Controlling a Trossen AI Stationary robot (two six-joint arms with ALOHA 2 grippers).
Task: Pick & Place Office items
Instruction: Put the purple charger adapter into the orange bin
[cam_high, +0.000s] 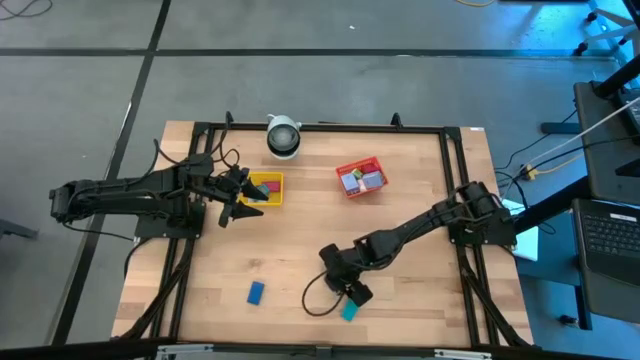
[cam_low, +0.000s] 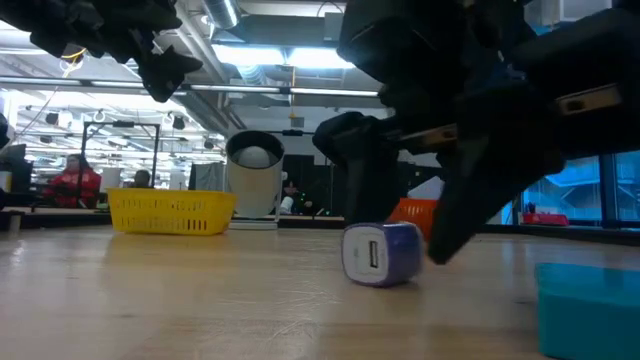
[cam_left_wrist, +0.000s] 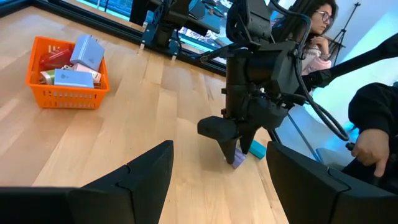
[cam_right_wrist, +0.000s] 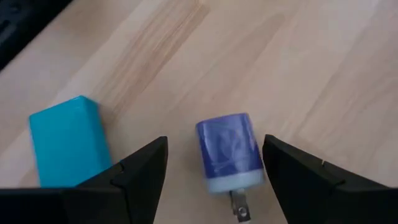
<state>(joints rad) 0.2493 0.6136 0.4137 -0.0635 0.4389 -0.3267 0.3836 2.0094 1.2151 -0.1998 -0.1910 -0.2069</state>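
Note:
The right gripper should close on the purple charger adapter now, because its fingertips reach down either side of the adapter in the right wrist view. Closing now would hold it.
A purple-blue block with a whitish end and metal prongs (cam_right_wrist: 230, 152) lies on its side on the wood table, near the front edge (cam_low: 380, 252). My right gripper (cam_right_wrist: 214, 140) hangs over it, slanting down, open, one finger on each side and clear of it (cam_high: 345, 285). A teal block (cam_right_wrist: 65, 140) lies just beside it. Another blue block (cam_high: 256, 292) lies farther left. My left gripper (cam_high: 238, 205) waits open in the air by the yellow tray (cam_high: 272, 187), with nothing between its fingers (cam_left_wrist: 219, 145).
The red tray (cam_high: 361, 178) at the back holds several pieces (cam_left_wrist: 81, 59). A white and black cylinder (cam_high: 283, 137) stands at the far edge. A black cable loop (cam_high: 315, 300) lies near my right gripper. A person (cam_left_wrist: 373, 124) sits beyond the table.

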